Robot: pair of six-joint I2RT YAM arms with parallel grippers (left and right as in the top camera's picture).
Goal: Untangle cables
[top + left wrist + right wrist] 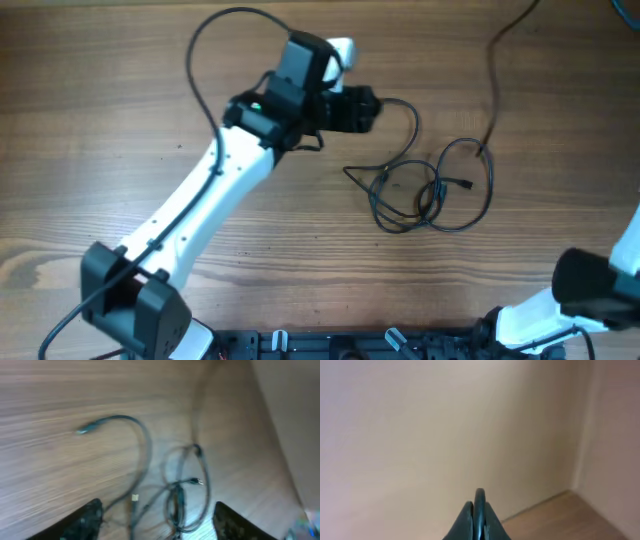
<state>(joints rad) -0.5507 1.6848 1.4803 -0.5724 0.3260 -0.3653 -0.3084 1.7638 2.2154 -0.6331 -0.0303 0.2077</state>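
Note:
My left gripper is about to reach the tangle and grab a mid-length piece of black cable [176, 503]. The cable's bluish plug end then stays free to untangle the cables.
The cables [432, 188] lie as a loose tangle of thin black loops on the wooden table, right of centre. One strand runs from the tangle up past the top right edge. Another curves left to a free end beside my left gripper [366, 108]. In the left wrist view the tangle [176, 496] lies between and beyond the left gripper's [160, 527] two fingers, which are wide apart and hold nothing. A bluish plug end [82, 430] lies loose on the wood. My right gripper [479, 510] is shut on a black cable and faces a beige wall.
The left arm [210, 190] stretches diagonally from the bottom left to the table's middle, with its own thicker black cable [200, 60] looping above it. The right arm's base [590, 290] sits at the bottom right corner. A wall edge [285, 420] borders the table on the right.

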